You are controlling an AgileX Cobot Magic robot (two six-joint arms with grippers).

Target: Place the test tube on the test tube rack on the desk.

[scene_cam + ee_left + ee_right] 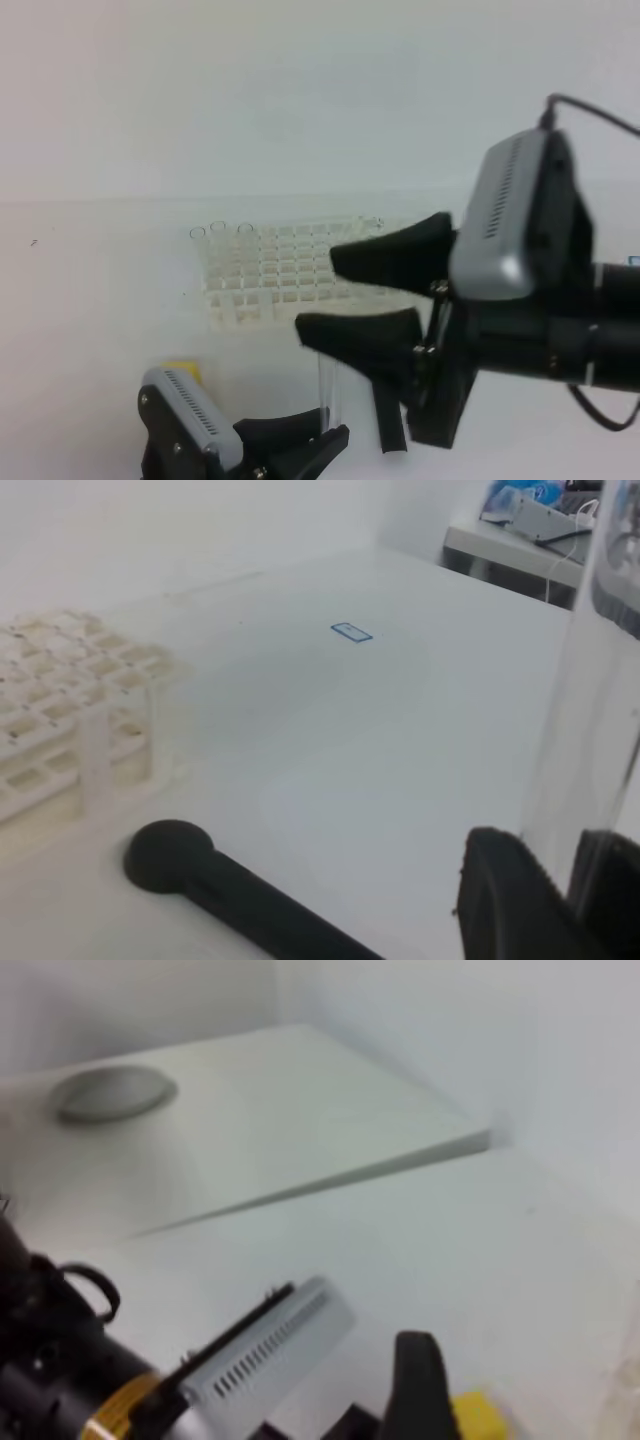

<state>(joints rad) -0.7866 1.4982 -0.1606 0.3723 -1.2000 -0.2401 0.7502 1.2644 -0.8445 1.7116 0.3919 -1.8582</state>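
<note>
The robot should next use its right gripper to grab the test tube by its bare upper end point(328, 366), because the fingers of the left gripper cover the test tube's lower end.
The test tube point(331, 388) stands upright, clear and thin, in my left gripper point(325, 432), which is shut on its lower end at the bottom of the exterior view. In the left wrist view the test tube point(590, 680) fills the right edge between two dark fingers point(505, 900). The white test tube rack point(285, 272) sits on the desk point(100, 300) behind it, and shows as a grid point(70, 710) at the left. My right gripper point(318, 293) hovers open in front of the rack, just above the tube, holding nothing.
A black round-headed stick point(200, 870) lies on the desk near the rack, partly under my right gripper point(390, 425). A yellow cube point(182, 370) sits by the left arm. A few round tube rims point(218, 228) stand at the rack's back-left corner.
</note>
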